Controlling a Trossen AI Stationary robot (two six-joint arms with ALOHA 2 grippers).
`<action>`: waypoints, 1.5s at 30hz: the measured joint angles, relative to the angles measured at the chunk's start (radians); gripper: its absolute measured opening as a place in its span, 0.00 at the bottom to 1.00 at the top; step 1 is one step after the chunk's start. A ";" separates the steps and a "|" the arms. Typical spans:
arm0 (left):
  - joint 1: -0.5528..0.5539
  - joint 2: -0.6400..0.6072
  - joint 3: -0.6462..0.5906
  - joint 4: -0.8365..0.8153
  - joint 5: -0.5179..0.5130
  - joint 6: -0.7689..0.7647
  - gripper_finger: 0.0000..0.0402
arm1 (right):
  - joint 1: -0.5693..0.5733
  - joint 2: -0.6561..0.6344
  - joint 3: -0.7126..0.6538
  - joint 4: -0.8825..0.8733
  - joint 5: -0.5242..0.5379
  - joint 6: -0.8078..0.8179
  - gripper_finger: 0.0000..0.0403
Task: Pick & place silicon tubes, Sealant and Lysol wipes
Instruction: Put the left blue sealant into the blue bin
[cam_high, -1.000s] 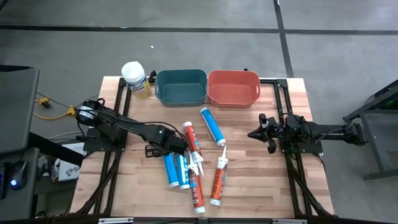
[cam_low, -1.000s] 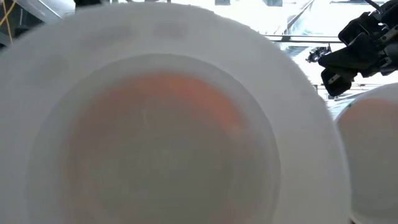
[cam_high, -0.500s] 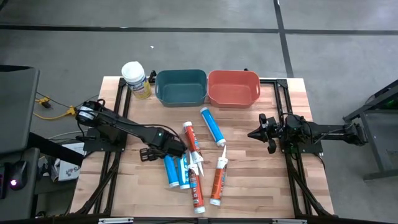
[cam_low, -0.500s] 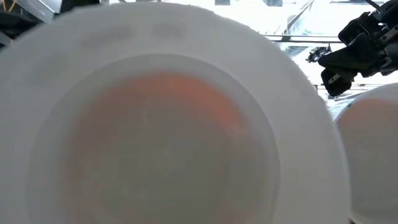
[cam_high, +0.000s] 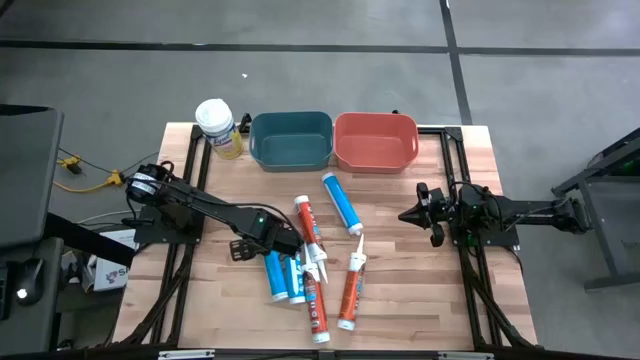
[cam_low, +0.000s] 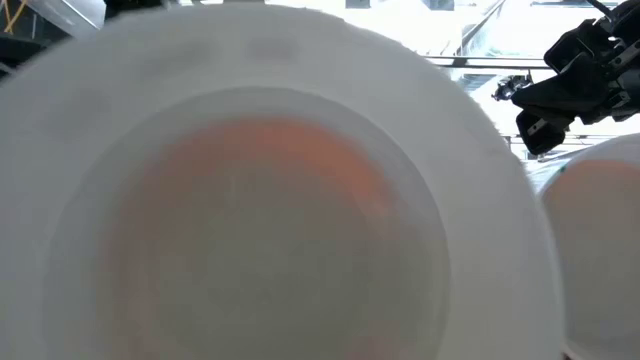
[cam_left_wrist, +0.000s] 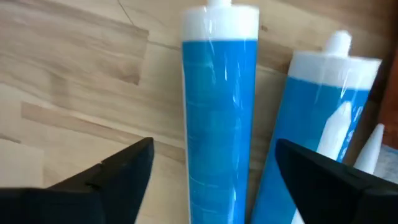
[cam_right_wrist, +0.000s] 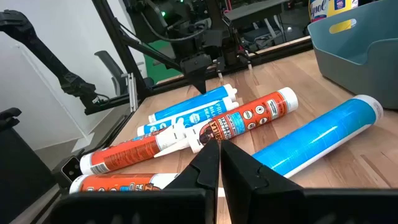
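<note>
My left gripper next needs to grab the blue tube by its round body (cam_high: 275, 276). Then the tube can go in the teal bin (cam_high: 291, 140).
Several nozzle-tipped tubes lie flat on the wooden table: two blue ones side by side (cam_high: 271, 276) (cam_high: 293, 278), another blue one (cam_high: 342, 203), and orange ones (cam_high: 307, 222) (cam_high: 351, 285) (cam_high: 315, 305). My left gripper (cam_high: 260, 249) is open low over the blue pair. In the left wrist view its fingers (cam_left_wrist: 124, 171) stand on either side of one blue tube (cam_left_wrist: 219, 112) without touching it. My right gripper (cam_high: 408, 214) is shut and empty at the table's right. The Lysol wipes canister (cam_high: 218, 128) stands upright at the far left corner.
A teal bin (cam_high: 291, 140) and a red bin (cam_high: 375, 141) stand side by side at the table's far edge. A tube's round white end (cam_low: 280, 200) right in front of the low camera blocks most of that view. Black frame rails run along both table sides.
My left gripper has gone a little toward the table's near edge, closer to the pair of blue tubes. The tubes have stayed where they were.
</note>
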 joint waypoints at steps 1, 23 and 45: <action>0.000 0.005 0.000 0.004 0.003 0.000 0.86 | 0.000 0.000 0.000 0.000 0.000 0.000 0.03; 0.000 0.004 -0.171 0.249 0.015 -0.017 0.92 | 0.000 -0.001 0.000 0.000 0.000 0.000 0.03; 0.001 0.033 -0.259 0.401 0.122 0.001 0.50 | 0.000 0.000 0.000 -0.001 0.000 0.000 0.03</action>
